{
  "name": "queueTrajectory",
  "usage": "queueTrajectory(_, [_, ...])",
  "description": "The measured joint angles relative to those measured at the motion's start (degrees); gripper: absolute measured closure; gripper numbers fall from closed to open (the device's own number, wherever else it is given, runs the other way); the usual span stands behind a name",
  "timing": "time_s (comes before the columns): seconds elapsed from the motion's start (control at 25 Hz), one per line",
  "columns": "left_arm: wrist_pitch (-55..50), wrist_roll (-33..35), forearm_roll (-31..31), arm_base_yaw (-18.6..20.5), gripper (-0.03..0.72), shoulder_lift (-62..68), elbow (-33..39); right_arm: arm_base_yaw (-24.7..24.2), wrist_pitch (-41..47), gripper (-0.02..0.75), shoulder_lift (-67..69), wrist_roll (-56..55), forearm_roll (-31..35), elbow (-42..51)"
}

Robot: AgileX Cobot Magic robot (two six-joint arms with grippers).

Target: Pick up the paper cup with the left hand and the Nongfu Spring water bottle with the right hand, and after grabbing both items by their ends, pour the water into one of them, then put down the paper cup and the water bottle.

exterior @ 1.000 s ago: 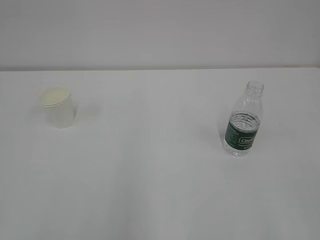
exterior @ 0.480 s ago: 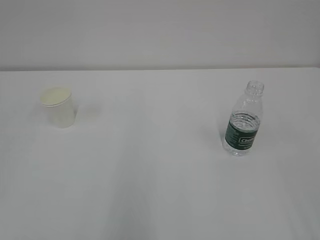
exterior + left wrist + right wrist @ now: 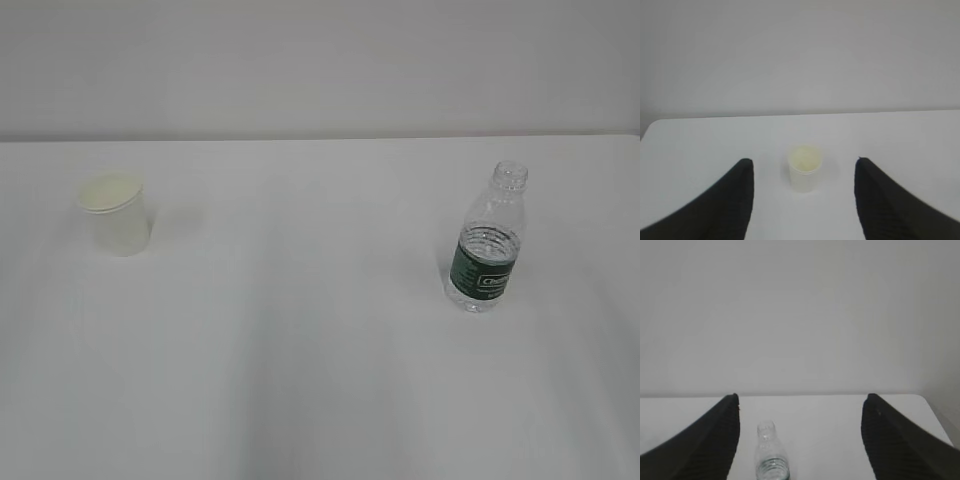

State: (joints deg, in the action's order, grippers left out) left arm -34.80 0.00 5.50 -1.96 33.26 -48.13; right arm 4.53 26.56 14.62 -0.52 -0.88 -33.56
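Observation:
Next, the right gripper holds the bottle upright by its green-labelled lower part (image 3: pixel 482 273), since the bottle stands capless with its top open and water inside.
The paper cup (image 3: pixel 117 214) stands upright at the left of the white table (image 3: pixel 300 360), its mouth open and its inside pale cream. At the right stands the C'estbon water bottle (image 3: pixel 486 243), capless, with a dark green label and clear water (image 3: pixel 489 238) in its lower part. Neither arm shows in the exterior view. In the left wrist view the left gripper (image 3: pixel 804 160) is open, and the paper cup (image 3: pixel 805 169) stands ahead of it, between the lines of its fingers and apart from both. The right gripper (image 3: pixel 802 395) is open too, with the bottle (image 3: pixel 770 452) ahead, nearer its left finger.
A plain pale wall (image 3: pixel 320 60) rises behind the table's far edge. The table's right edge (image 3: pixel 935 415) shows in the right wrist view, beyond the right finger. A wide stretch of bare tabletop lies between cup and bottle.

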Motion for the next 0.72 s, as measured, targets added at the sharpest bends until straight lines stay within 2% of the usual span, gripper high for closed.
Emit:
queueTrajectory(0.16, [3.28,0.0,-0.42,-2.19,0.236,5.28,0.0,0.0,-4.26,0.169,4.88,0.0,1.31,0.0])
queueTrajectory(0.36, [9.09,0.0,0.34,-2.75,0.237,10.04,0.0,0.0,-7.64,0.173,9.62,0.0,3.62,0.0])
queueTrajectory(0.52, [15.9,0.0,2.09,-2.75,0.237,12.07,0.17,0.67,-9.49,0.216,12.55,0.96,3.96,0.0])
queueTrajectory(0.72, [22.34,0.0,4.4,-2.75,0.237,13.56,5.13,1.19,-10.94,0.235,17.36,1.31,3.96,0.0])
